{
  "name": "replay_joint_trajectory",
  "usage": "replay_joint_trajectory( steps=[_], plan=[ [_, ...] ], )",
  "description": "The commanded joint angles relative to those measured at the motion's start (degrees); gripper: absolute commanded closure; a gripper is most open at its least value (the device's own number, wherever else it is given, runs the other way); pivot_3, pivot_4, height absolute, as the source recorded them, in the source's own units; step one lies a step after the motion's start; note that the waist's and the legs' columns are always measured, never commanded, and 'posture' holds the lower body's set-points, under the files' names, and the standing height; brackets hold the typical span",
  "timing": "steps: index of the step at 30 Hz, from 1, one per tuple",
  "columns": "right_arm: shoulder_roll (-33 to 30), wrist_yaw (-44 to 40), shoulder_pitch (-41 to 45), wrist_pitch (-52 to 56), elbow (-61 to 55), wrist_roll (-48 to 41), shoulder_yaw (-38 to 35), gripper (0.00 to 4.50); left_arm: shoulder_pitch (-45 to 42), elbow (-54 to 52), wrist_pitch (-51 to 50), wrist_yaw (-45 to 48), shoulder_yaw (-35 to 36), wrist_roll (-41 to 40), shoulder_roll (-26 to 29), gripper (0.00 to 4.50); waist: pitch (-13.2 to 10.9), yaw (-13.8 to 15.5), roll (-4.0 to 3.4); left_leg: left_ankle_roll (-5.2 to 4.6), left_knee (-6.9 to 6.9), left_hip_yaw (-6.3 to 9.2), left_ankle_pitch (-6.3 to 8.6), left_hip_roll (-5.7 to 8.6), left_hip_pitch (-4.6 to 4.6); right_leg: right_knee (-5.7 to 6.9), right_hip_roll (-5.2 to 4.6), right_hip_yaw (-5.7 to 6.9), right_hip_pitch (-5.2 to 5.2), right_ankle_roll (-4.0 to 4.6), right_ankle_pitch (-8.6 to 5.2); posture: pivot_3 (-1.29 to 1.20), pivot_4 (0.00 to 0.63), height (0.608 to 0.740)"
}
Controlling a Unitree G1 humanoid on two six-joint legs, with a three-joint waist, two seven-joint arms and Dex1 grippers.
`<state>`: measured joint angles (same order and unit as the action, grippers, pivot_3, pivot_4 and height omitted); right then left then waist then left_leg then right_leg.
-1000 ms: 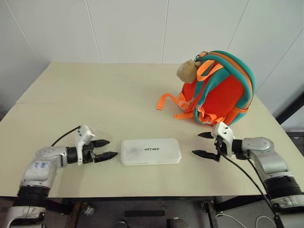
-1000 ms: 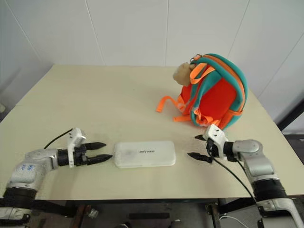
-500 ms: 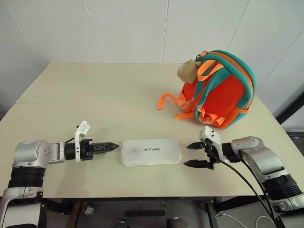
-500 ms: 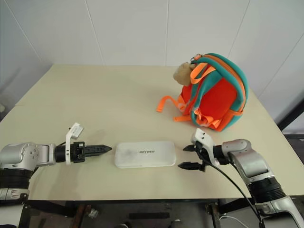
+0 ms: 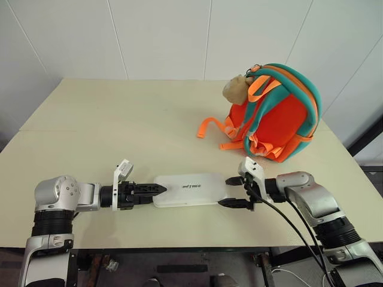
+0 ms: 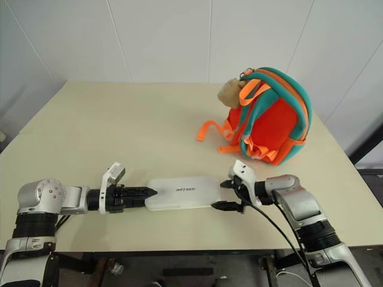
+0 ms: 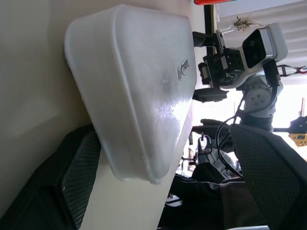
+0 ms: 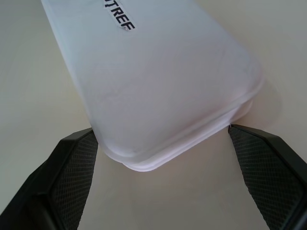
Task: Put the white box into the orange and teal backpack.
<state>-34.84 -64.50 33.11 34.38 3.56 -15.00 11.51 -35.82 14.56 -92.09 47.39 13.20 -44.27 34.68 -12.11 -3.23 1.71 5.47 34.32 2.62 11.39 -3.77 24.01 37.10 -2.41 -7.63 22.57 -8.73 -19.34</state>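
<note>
I should next use my left gripper to load the white box into the orange and teal backpack [image 5: 275,113], grabbing the box by its short end [image 5: 160,200].
The white box [image 5: 190,189] lies flat near the table's front edge, its dark lettering facing up. My left gripper [image 5: 157,190] is open at the box's left end, and the left wrist view shows that end [image 7: 139,86] between its two fingers [image 7: 72,182]. At the right end, my right gripper [image 5: 226,191] is also open, one finger on each side of the box [image 8: 158,81]. The orange and teal backpack [image 5: 275,113] stands upright at the back right of the table, with a tan plush toy [image 5: 236,88] at its top.
Orange webbing straps [image 5: 209,127] trail from the backpack across the beige table [image 5: 119,131] toward the middle. A black cable [image 5: 293,224] hangs from the right arm over the table's front edge. A white wall rises behind the table.
Both grippers have moved inward to the ends of the white box. The left gripper has rolled so its fingers stand one above the other. The box and the backpack have stayed put.
</note>
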Motion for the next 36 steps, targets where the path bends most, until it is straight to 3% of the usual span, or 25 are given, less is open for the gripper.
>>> replay_joint_trajectory(
  steps=[1,9,12,20,21,24,26,31,36],
  plan=[
    [0.5,0.3,0.8,-1.1,-2.1,0.1,0.5,0.0,-1.3,0.6,-0.4,-1.5,0.7,-1.3,-1.0,0.03,0.0,0.1,0.0,0.0,0.01,0.0,0.0,0.0,0.0,0.0,0.0,0.0,0.0,0.0,0.0,0.0,0.15,0.74],
    [-0.4,-0.1,-1.0,-3.6,-3.5,0.3,0.4,0.0,-2.2,4.3,-0.4,-3.5,0.4,-3.6,-2.2,0.03,0.0,0.1,0.0,0.0,0.01,0.01,0.0,0.01,0.0,-0.01,0.0,0.01,-0.01,-0.01,0.01,0.0,0.15,0.74],
    [-0.6,-0.1,-1.9,-4.3,-4.1,-0.1,-0.2,0.0,-2.1,4.9,-0.4,-3.7,-1.1,-5.4,-2.4,0.6,0.0,0.1,0.0,0.0,0.0,0.01,0.0,0.01,0.01,-0.02,0.0,0.02,-0.01,-0.01,0.0,0.0,0.15,0.74],
    [-1.9,0.1,-3.8,-6.4,-5.7,-0.1,-1.4,0.0,-3.2,7.6,-0.4,-4.4,-1.7,-9.2,-2.9,3.05,0.0,0.1,0.0,0.01,0.0,0.01,0.0,0.01,0.01,-0.04,0.0,0.01,-0.01,-0.01,0.0,0.0,0.15,0.74],
    [-2.2,0.3,-4.2,-6.6,-5.9,-0.1,-1.6,0.0,-3.4,8.0,-0.4,-4.8,-1.3,-9.4,-3.2,3.16,0.0,0.1,0.0,0.0,0.0,0.01,0.0,0.01,0.01,-0.04,0.0,0.01,-0.01,-0.01,0.0,0.0,0.15,0.74],
    [-2.9,1.9,-5.6,-5.5,-7.4,-1.3,-4.5,0.0,-2.9,6.5,-0.4,-5.0,0.5,-10.1,-4.2,3.16,0.0,0.2,0.01,0.0,0.0,0.01,0.0,0.01,0.02,-0.06,0.0,0.01,-0.02,-0.01,0.0,0.0,0.15,0.74],
    [-4.5,2.0,-6.5,-2.7,-9.3,-3.7,-7.7,0.0,0.0,-0.6,1.8,-1.7,-0.9,-10.7,-2.5,3.16,0.0,0.2,0.01,0.0,-0.01,0.01,0.0,0.02,0.04,-0.08,-0.01,0.01,-0.01,-0.01,0.0,0.0,0.15,0.74],
    [-8.9,7.3,-7.0,2.8,-10.9,-7.3,-19.1,0.0,5.1,-6.3,5.7,0.0,5.5,-11.6,1.1,3.16,0.0,0.0,0.0,0.03,-0.11,0.01,0.01,0.01,0.06,-0.17,-0.02,0.01,0.02,0.01,0.0,0.0,0.15,0.74],
    [-8.7,14.3,0.6,3.2,-5.3,-6.8,-23.1,0.0,11.1,-7.6,13.3,1.3,5.9,-8.8,4.8,3.16,0.0,-0.3,0.0,0.03,-0.17,-0.06,0.01,0.0,-0.07,-0.17,-0.05,0.0,0.02,0.1,-0.03,0.0,0.15,0.74]
  ],
)
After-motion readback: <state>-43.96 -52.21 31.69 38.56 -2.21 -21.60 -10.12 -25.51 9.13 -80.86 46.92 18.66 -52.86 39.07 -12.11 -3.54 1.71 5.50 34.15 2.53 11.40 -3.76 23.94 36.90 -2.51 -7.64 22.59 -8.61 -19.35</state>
